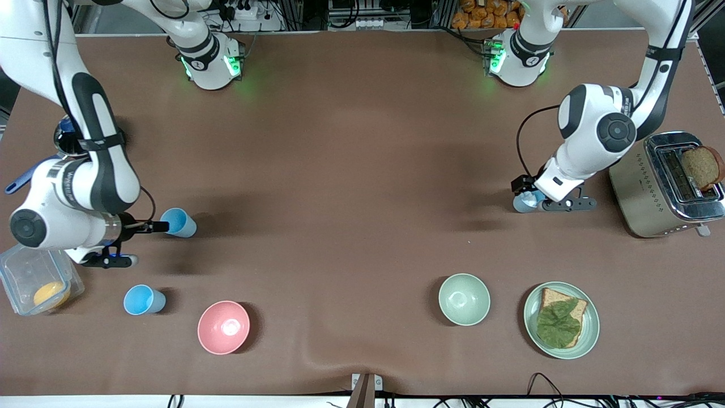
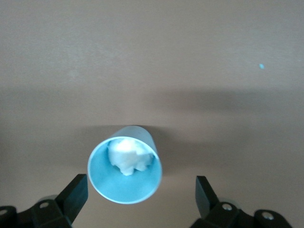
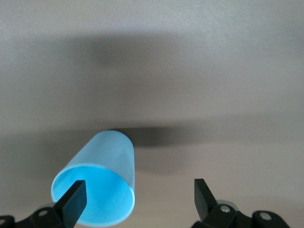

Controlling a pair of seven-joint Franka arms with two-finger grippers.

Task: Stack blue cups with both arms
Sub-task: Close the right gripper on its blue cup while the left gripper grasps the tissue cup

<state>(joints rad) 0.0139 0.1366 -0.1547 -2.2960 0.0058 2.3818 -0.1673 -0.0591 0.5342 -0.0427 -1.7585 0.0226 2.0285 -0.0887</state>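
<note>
My right gripper takes hold of the sky-blue cup [image 1: 182, 223] by its rim [image 1: 177, 233] next, to stack the blue cups.
A grey-blue cup [image 1: 525, 201] with a white patch inside stands upright toward the left arm's end of the table. My left gripper [image 1: 542, 198] is open around it. In the left wrist view the cup [image 2: 124, 171] stands between the fingers of the left gripper [image 2: 141, 187], closer to one. A sky-blue cup [image 1: 178, 222] stands toward the right arm's end. My right gripper [image 1: 141, 243] is open, one finger at its rim. In the right wrist view the right gripper [image 3: 137, 190] has one finger [image 3: 72, 202] over the mouth of that cup [image 3: 102, 166]. A second sky-blue cup [image 1: 144, 299] stands nearer the camera.
A pink bowl [image 1: 224, 327], a pale green bowl [image 1: 464, 298] and a plate [image 1: 592, 326] with bread and lettuce stand along the near edge. A toaster [image 1: 640, 187] holding bread is beside the left arm. A clear container [image 1: 17, 266] sits under the right arm.
</note>
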